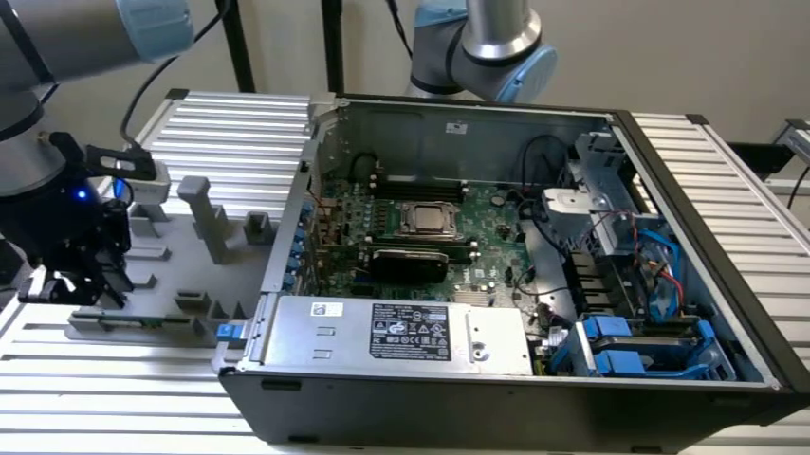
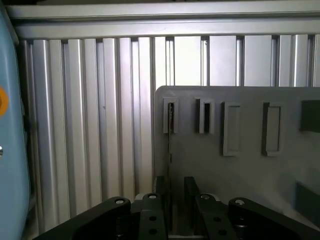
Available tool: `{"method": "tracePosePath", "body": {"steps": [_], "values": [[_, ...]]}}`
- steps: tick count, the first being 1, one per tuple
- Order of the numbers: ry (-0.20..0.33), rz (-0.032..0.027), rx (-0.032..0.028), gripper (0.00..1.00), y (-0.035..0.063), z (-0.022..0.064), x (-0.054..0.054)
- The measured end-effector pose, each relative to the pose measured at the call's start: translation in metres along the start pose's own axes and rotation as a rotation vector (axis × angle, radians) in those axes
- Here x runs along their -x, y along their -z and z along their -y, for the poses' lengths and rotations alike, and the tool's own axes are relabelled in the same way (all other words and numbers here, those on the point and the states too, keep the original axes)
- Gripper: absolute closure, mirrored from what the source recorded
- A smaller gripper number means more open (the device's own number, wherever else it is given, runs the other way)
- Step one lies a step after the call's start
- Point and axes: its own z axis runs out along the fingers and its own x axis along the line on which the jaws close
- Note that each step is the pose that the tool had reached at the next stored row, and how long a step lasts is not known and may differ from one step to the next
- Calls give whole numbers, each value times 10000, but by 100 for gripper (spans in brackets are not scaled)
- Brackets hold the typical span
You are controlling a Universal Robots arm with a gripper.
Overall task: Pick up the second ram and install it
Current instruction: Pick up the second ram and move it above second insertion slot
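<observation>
Next, my gripper takes hold of the thin stick by its top edge to install the second ram in the motherboard slots.
The second ram [image 2: 169,145] is a thin stick seen edge-on, standing in the slots of the grey plastic fixture [image 2: 240,170]. In the exterior view it lies along the fixture's front edge [image 1: 139,321]. My gripper [image 2: 175,186] is low over the fixture, open, with one black finger [image 2: 160,197] on each side of the near end of the stick. From outside, the gripper [image 1: 79,289] hangs at the fixture's end on the exterior view's left. Whether a finger touches the stick I cannot tell.
An open computer case [image 1: 708,237] lies to the exterior view's right of the fixture, with the motherboard [image 1: 418,227] and long black slots [image 1: 418,178] inside. The base of my arm [image 1: 487,47] stands behind the case. Grey posts [image 1: 203,213] rise from the fixture. Ribbed aluminium table [image 2: 90,125] lies all around.
</observation>
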Motion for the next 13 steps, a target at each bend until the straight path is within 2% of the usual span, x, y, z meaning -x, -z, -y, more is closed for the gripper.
{"method": "tracePosePath", "body": {"steps": [6, 13], "values": [[0, 23, 1, 70, -109, 1, -19], [0, 82, 4, 70, -229, 41, -36]]}}
